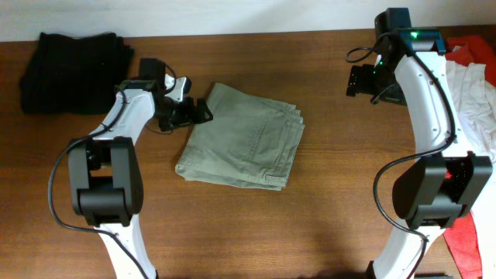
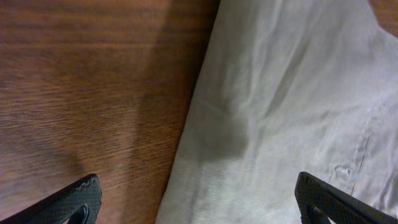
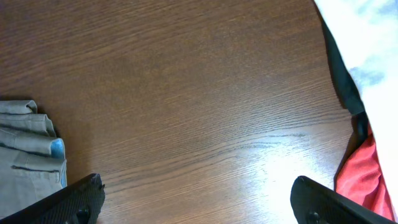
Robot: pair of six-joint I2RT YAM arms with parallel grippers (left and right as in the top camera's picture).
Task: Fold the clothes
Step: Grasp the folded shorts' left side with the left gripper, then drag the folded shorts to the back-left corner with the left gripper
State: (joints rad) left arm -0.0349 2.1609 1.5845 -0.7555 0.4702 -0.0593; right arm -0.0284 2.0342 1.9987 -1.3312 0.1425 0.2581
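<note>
My left gripper will next grab the folded shorts by their smooth edge facing the black garment, opposite the stacked edges, to lay them on that garment.
The khaki-beige shorts [image 1: 244, 138] lie folded into a rough square mid-table. My left gripper [image 1: 195, 113] is open at their upper left corner; the left wrist view shows its fingers [image 2: 198, 205] spread over the shorts' left edge [image 2: 292, 93], holding nothing. My right gripper [image 1: 358, 80] is open and empty above bare wood at the far right; its wrist view shows the fingers [image 3: 199, 202] apart, with the shorts' stacked edges [image 3: 28, 149] at the left. A black garment [image 1: 74, 68] lies folded at the back left. White [image 1: 473, 93] and red [image 1: 473, 46] garments lie piled at the right edge.
The wooden table [image 1: 325, 201] spans the view. Red cloth [image 1: 469, 244] also hangs at the lower right by the right arm's base. In the right wrist view the white garment [image 3: 367, 43] and red cloth [image 3: 360, 177] sit at the right.
</note>
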